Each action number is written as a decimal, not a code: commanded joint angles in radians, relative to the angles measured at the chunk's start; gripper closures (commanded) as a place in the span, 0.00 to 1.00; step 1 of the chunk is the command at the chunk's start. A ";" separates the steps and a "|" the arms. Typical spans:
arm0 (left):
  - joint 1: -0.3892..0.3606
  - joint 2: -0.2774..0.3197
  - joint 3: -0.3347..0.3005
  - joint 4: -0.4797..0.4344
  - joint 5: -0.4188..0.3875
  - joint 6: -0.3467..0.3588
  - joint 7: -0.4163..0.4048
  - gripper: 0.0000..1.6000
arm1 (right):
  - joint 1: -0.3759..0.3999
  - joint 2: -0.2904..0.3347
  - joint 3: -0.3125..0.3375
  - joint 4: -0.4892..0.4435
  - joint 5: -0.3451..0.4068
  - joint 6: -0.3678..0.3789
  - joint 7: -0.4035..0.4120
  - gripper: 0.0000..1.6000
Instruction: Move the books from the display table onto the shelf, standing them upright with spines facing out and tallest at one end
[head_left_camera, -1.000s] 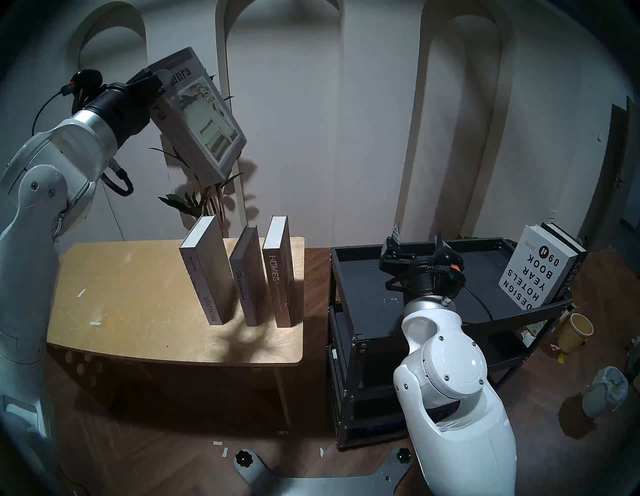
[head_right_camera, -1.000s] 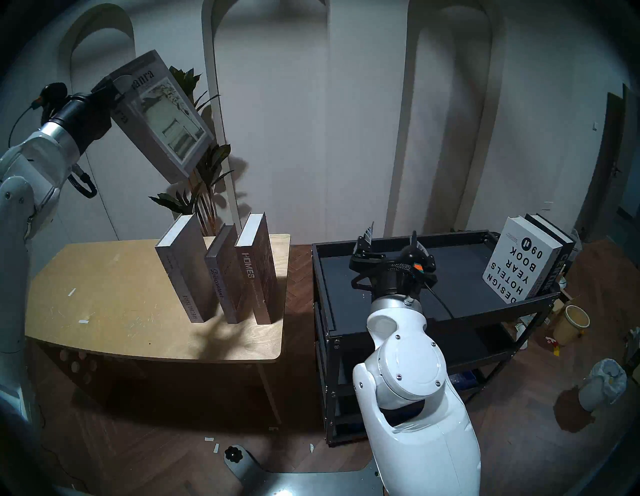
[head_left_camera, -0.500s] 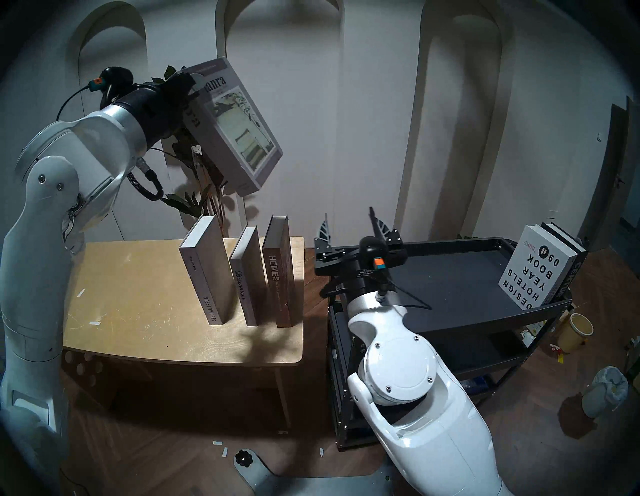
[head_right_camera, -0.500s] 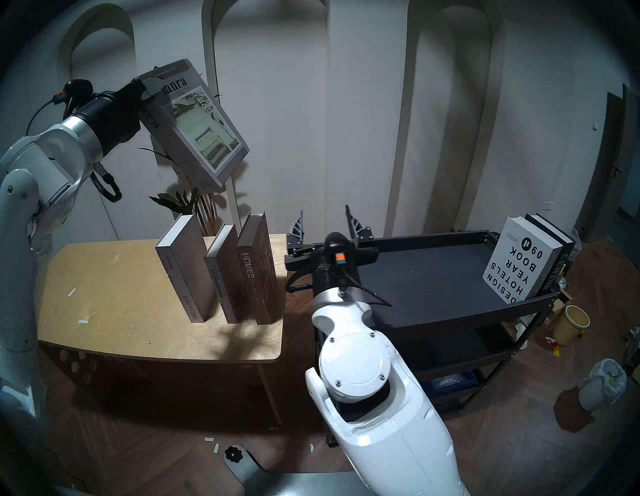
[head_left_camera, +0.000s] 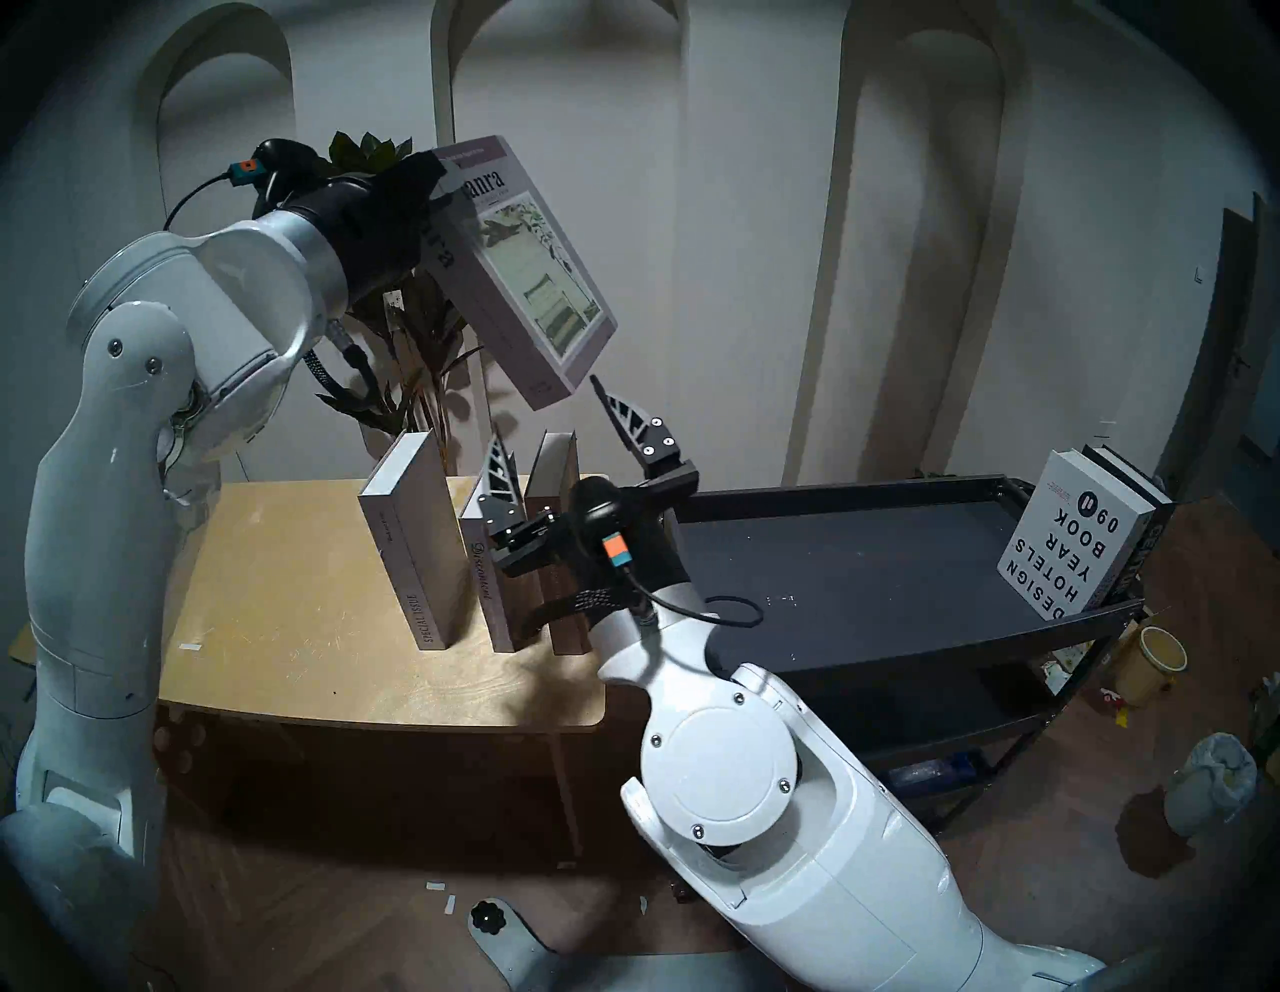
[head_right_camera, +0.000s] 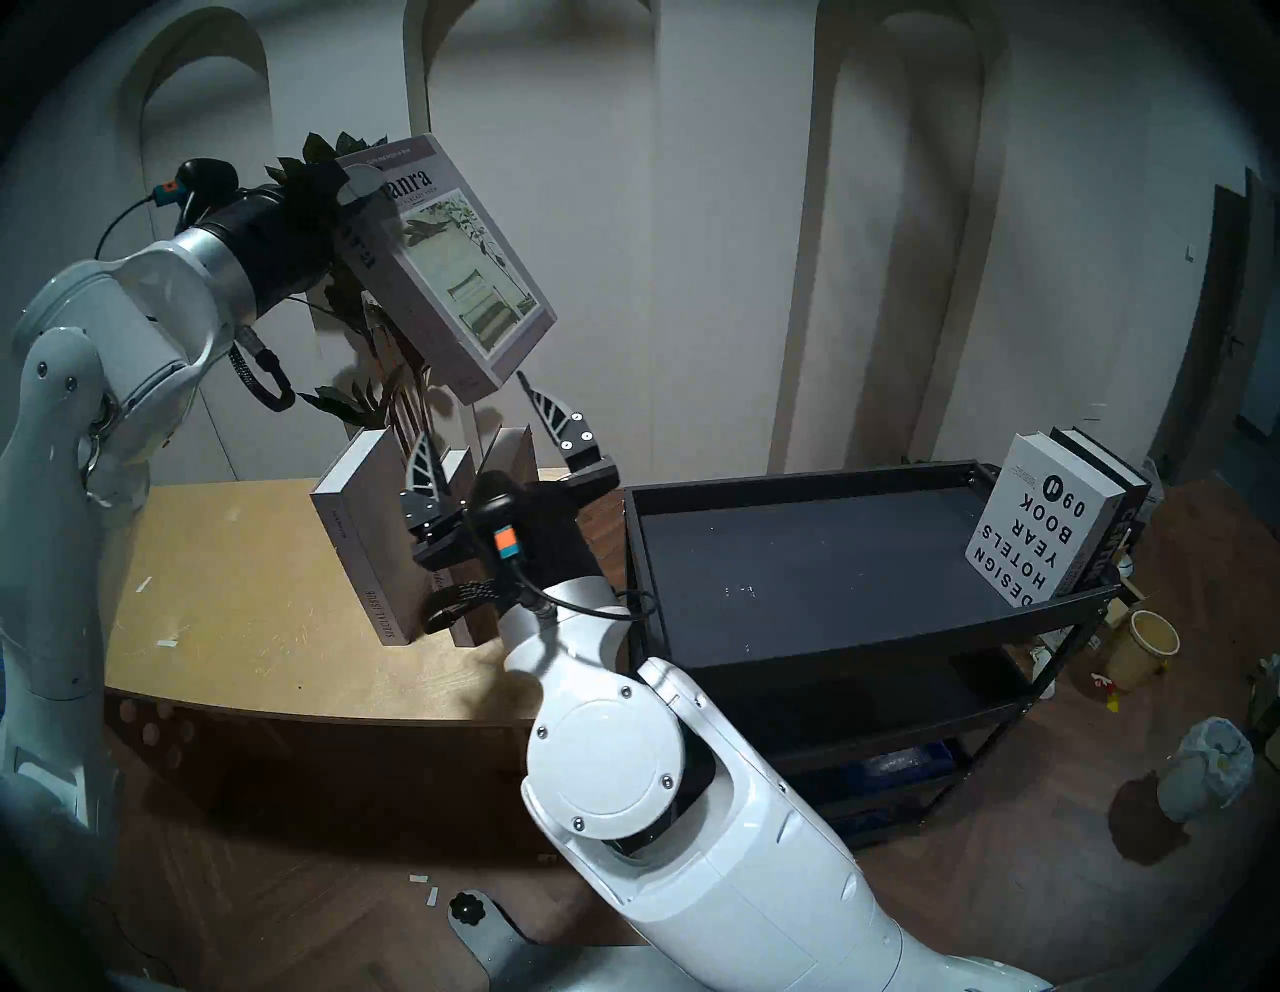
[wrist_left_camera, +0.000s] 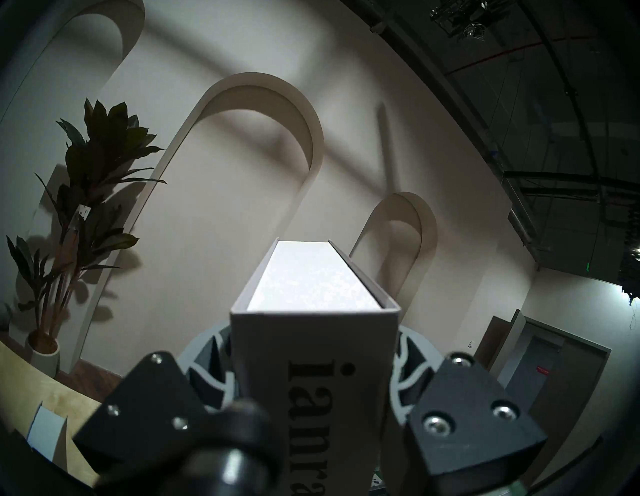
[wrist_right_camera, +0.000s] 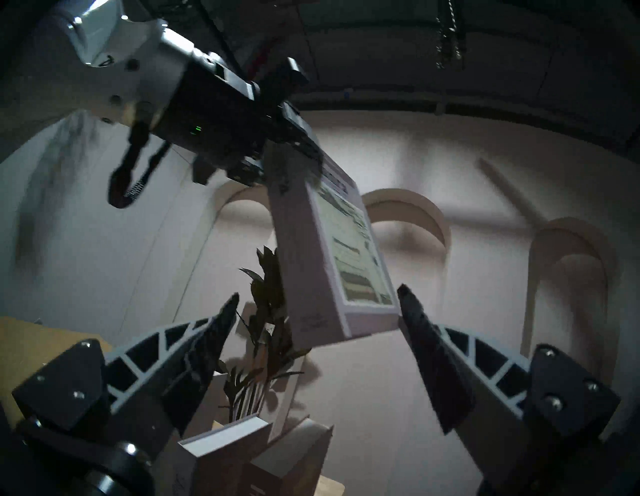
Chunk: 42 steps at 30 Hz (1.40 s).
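Observation:
My right gripper will reach the grey book and grab it across its spine's free lower end (head_left_camera: 511, 359) (wrist_right_camera: 311, 310), because the fingers of my left gripper cover the top corner of the book.
My left gripper (head_left_camera: 419, 186) is shut on the top corner of a grey picture-cover book (head_left_camera: 526, 277), which hangs tilted in the air above the display table (head_left_camera: 291, 589). In the left wrist view the book's spine (wrist_left_camera: 313, 346) sits between both fingers. My right gripper (head_left_camera: 546, 409) stands open, fingers pointing up, just under the book's lower corner (wrist_right_camera: 322, 263). Three books stand on the table: "SPECIAL ISSUE" (head_left_camera: 415, 540), "Discontent" (head_left_camera: 485, 596) and "HOMES" (head_left_camera: 554, 471), the last two partly behind my right wrist. On the shelf (head_left_camera: 866, 575), a white yearbook (head_left_camera: 1067, 533) leans against a black book (head_left_camera: 1143, 547).
A potted plant (head_left_camera: 409, 388) stands behind the table, close to the held book. On the floor right of the shelf are a yellow bucket (head_left_camera: 1150, 665) and a lined bin (head_left_camera: 1212, 783). A gap of floor separates table and shelf.
The left arm carried the book rightward and lower. The right arm swung left from over the shelf tray to the table's right end, its open fingers now under the book.

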 joint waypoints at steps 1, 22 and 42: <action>-0.070 -0.029 0.005 0.007 -0.007 -0.015 0.039 1.00 | 0.115 -0.065 -0.050 0.066 -0.069 -0.013 0.004 0.00; -0.164 -0.079 0.027 0.090 -0.032 -0.041 0.251 1.00 | 0.338 -0.223 -0.038 0.360 -0.377 -0.004 -0.128 0.00; -0.220 -0.153 0.073 0.076 -0.050 -0.080 0.495 1.00 | 0.526 -0.378 0.021 0.719 -0.529 -0.001 -0.365 0.00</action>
